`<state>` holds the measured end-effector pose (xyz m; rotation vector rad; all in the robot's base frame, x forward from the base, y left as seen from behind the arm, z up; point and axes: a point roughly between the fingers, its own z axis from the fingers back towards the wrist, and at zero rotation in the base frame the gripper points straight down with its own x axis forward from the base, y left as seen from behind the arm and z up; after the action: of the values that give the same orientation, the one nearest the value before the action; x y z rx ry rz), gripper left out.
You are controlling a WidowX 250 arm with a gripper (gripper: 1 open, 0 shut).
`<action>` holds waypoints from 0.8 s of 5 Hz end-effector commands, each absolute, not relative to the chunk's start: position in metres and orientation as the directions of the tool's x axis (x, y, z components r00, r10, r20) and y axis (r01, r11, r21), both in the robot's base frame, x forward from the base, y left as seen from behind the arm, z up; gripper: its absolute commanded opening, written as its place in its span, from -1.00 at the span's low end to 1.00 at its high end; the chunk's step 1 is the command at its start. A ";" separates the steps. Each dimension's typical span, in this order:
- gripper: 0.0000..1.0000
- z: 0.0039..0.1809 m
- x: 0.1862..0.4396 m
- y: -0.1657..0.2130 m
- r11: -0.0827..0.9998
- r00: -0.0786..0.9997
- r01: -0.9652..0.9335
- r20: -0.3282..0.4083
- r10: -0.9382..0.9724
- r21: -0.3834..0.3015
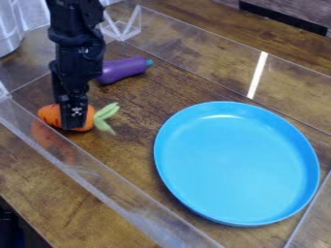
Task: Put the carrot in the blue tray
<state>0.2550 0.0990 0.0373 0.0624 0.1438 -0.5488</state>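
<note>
The carrot needs to go in the blue tray (pixel 239 160), so my gripper should next grab the carrot's orange body (pixel 52 117).
The orange carrot (pixel 49 115) lies on the wooden table at the left, its green leafy top (pixel 106 113) pointing right. My black gripper (pixel 73 112) stands straight down over the carrot's middle. Its fingers are spread open at the carrot's sides and hide part of the orange body. Whether the fingers touch the carrot I cannot tell. The blue tray (pixel 239 160) is a large round plate to the right of the carrot, with nothing in it.
A purple eggplant (pixel 126 69) lies behind the gripper. A low clear plastic wall (pixel 91 174) runs along the front and left of the table. A white cloth (pixel 8 34) and a clear plastic piece (pixel 123 21) are at the back left.
</note>
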 end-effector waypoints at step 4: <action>-1.00 0.038 0.259 0.097 0.855 0.850 0.517 -0.140 -0.508 0.041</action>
<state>0.2552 0.0983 0.0247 0.0589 0.1521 -0.5338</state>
